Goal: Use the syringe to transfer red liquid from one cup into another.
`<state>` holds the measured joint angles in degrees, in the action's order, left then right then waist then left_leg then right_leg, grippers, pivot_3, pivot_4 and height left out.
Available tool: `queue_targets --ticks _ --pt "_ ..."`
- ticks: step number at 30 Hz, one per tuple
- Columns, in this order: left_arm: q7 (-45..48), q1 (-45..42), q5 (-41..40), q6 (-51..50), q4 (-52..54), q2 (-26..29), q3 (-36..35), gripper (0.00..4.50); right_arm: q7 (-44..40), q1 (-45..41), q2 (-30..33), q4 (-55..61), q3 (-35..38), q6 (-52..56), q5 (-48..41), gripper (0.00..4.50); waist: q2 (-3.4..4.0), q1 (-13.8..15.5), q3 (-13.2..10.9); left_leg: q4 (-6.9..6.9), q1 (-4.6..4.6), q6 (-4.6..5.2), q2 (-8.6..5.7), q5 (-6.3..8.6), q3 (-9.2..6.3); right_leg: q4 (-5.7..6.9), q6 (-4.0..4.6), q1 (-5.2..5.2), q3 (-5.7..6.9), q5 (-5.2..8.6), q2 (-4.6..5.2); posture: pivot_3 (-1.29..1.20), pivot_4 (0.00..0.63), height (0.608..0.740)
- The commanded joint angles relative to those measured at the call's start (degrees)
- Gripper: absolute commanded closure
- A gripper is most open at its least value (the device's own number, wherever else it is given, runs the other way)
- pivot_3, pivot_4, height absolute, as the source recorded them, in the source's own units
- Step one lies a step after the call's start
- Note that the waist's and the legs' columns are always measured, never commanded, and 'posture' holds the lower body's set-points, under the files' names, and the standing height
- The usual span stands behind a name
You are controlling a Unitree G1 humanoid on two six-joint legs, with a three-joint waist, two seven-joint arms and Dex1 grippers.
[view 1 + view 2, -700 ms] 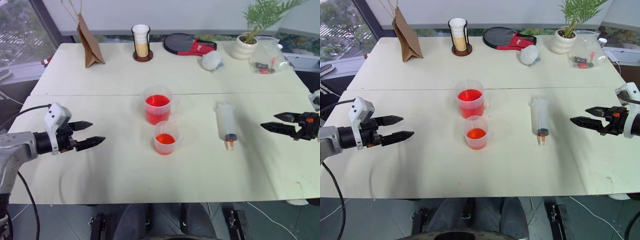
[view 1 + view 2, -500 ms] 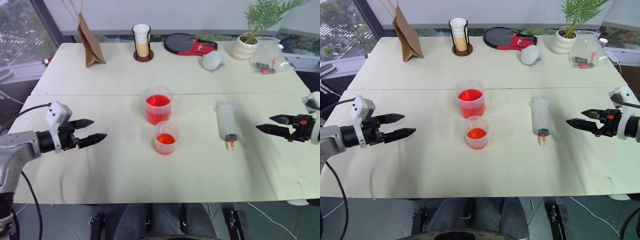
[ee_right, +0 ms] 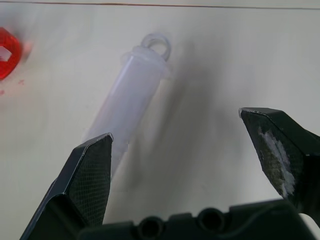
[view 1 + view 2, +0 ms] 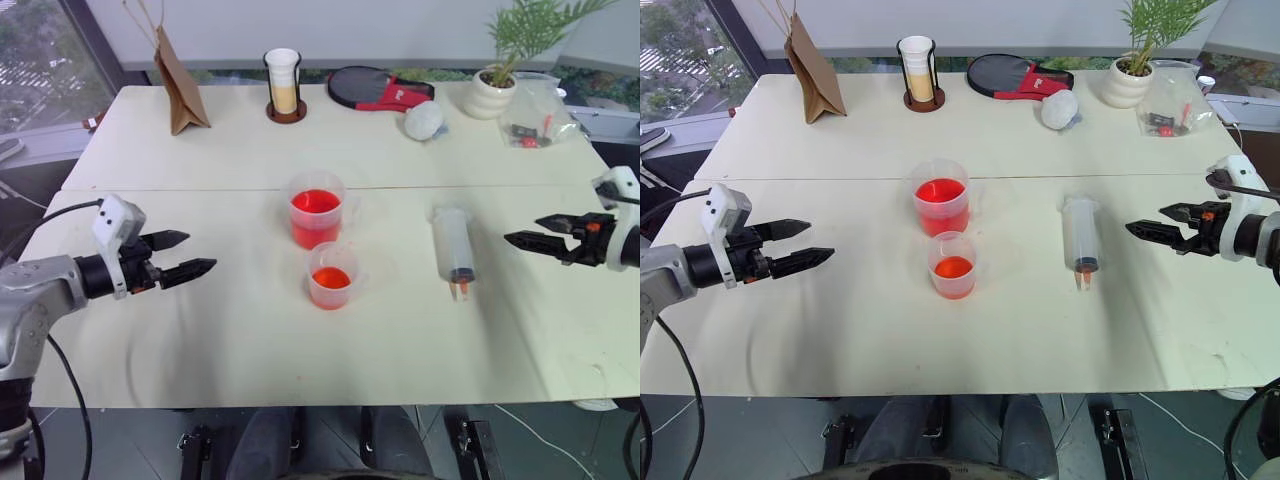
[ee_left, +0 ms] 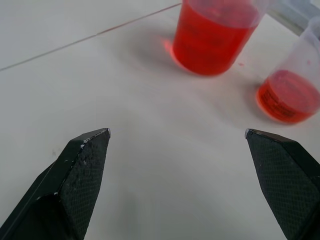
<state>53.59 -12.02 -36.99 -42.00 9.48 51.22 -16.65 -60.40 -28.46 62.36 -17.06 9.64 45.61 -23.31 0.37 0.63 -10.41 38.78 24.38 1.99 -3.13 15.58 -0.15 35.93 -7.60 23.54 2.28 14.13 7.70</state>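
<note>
The syringe's plunger [image 3: 155, 45] needs to stay free to draw red liquid. My right gripper will next grab the syringe by its body [image 3: 125, 100].
The larger clear cup [image 4: 316, 210] stands mid-table, about half full of red liquid [image 4: 315, 202]. Just in front of it is the smaller clear cup [image 4: 331, 275] with a shallow red layer. To their right the syringe [image 4: 453, 243] lies flat, its orange tip toward the table's front edge. My left gripper [image 4: 200, 251] hovers open at the left, pointing at the cups. My right gripper [image 4: 522, 229] hovers open to the right of the syringe, pointing at it. The left wrist view shows both cups [image 5: 215, 35] [image 5: 290, 95]. The syringe barrel [image 3: 130, 95] lies ahead in the right wrist view.
Along the back of the table [image 4: 250, 340] stand a brown paper bag [image 4: 180, 85], a white and tan tumbler in a black holder [image 4: 284, 85], a black and red paddle [image 4: 375, 90], a white lump [image 4: 423, 120], a potted plant [image 4: 495, 85] and a plastic bag [image 4: 535, 115].
My right gripper has edged a little toward the syringe. My left gripper has shifted slightly away from the front edge. The cups and the syringe have stayed put.
</note>
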Motion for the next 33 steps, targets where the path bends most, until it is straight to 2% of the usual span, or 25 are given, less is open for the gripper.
queue_targets --ticks 1,3,5,9,12,19,24,27,31,32,33 --pt "1.21 -3.38 -3.58 -1.71 0.28 -0.05 -1.64 0.04 -1.38 -6.08 3.4 2.14 -1.82 3.54 0.65 0.0 0.01 -0.09 -0.01 0.0 0.02 0.0 0.0 0.0 0.01 0.0 0.0 0.01 0.0 0.0 0.0 0.0 0.15 0.74" --pt "2.75 -6.45 -4.18 -2.58 -0.43 0.88 -0.34 0.04 -2.07 -11.3 4.19 0.63 -5.82 6.61 2.34 0.0 0.04 -0.1 -0.02 0.01 0.05 0.0 -0.01 0.0 0.02 0.02 0.0 0.08 0.0 0.0 -0.02 0.0 0.15 0.74" --pt "6.13 -10.45 -3.0 -1.99 -1.49 2.98 2.51 0.04 -2.99 -16.89 3.86 0.37 -13.97 13.39 5.42 0.0 0.03 -0.21 -0.03 0.02 0.05 0.0 -0.01 -0.01 0.03 0.06 0.0 0.1 0.02 0.0 -0.03 0.0 0.15 0.74" --pt "10.34 -18.38 1.28 2.73 -5.03 3.35 8.34 0.04 -0.01 -29.43 -4.14 -9.2 -20.68 25.28 7.58 0.0 -0.05 -0.61 0.0 -0.03 0.07 -0.02 -0.02 -0.02 0.02 0.01 0.01 0.1 0.06 0.01 -0.09 0.0 0.15 0.74" --pt "10.92 -21.72 2.78 4.54 -5.71 1.76 10.67 0.04 -2.03 -33.99 -6.55 -13.78 -25.47 27.3 9.15 0.0 -0.03 -0.46 -0.02 -0.04 0.13 -0.34 -0.09 -0.23 0.04 0.09 -0.02 0.17 0.08 -0.01 -0.07 0.0 0.15 0.74" --pt "8.03 -23.52 5.25 8.19 -2.59 -2.88 12.82 0.04 -5.34 -41.9 -15.06 -28.72 -34.9 21.55 15.55 0.0 -0.05 -1.1 -0.01 0.06 0.69 -0.31 -0.15 -0.25 0.15 0.23 -0.05 0.76 0.11 -0.03 -0.1 0.0 0.15 0.74" --pt "4.47 -21.66 6.19 8.77 -0.61 -5.69 12.11 0.04 -1.6 -43.14 -21.64 -38.29 -35.74 16.07 20.66 0.0 -0.09 -1.6 0.01 0.13 0.72 -0.3 -0.14 -0.26 0.15 0.31 -0.06 0.78 0.13 -0.03 -0.13 0.0 0.15 0.74" --pt "3.5 -19.41 5.84 8.21 1.04 -5.32 10.84 0.0 -0.36 -44.09 -23.19 -41.79 -34.67 13.79 22.39 0.9 -0.13 -1.68 0.03 0.19 0.7 -0.3 -0.13 -0.26 0.12 0.35 -0.06 0.73 0.13 -0.03 -0.15 0.0 0.15 0.74" --pt "2.3 -17.41 5.67 8.12 1.9 -5.21 9.6 0.0 0.5 -45.59 -24.61 -44.84 -33.04 12.84 24.05 2.9 -0.14 -1.59 0.04 0.24 0.69 -0.32 -0.12 -0.27 0.11 0.37 -0.06 0.73 0.12 -0.03 -0.15 0.0 0.15 0.74" --pt "2.21 -17.32 5.8 8.33 1.77 -5.28 9.69 0.0 0.25 -45.62 -24.81 -45.0 -32.93 13.1 24.42 3.12 -0.14 -1.55 0.04 0.27 0.69 -0.33 -0.12 -0.27 0.08 0.37 -0.06 0.71 0.12 -0.03 -0.16 0.0 0.15 0.74" --pt "2.09 -17.35 5.94 8.49 1.61 -5.35 9.82 0.0 -0.18 -45.72 -24.9 -45.02 -32.61 13.87 24.44 3.13 -0.15 -1.57 0.04 0.31 0.69 -0.33 -0.13 -0.27 0.07 0.38 -0.06 0.69 0.12 -0.03 -0.17 0.0 0.15 0.74"
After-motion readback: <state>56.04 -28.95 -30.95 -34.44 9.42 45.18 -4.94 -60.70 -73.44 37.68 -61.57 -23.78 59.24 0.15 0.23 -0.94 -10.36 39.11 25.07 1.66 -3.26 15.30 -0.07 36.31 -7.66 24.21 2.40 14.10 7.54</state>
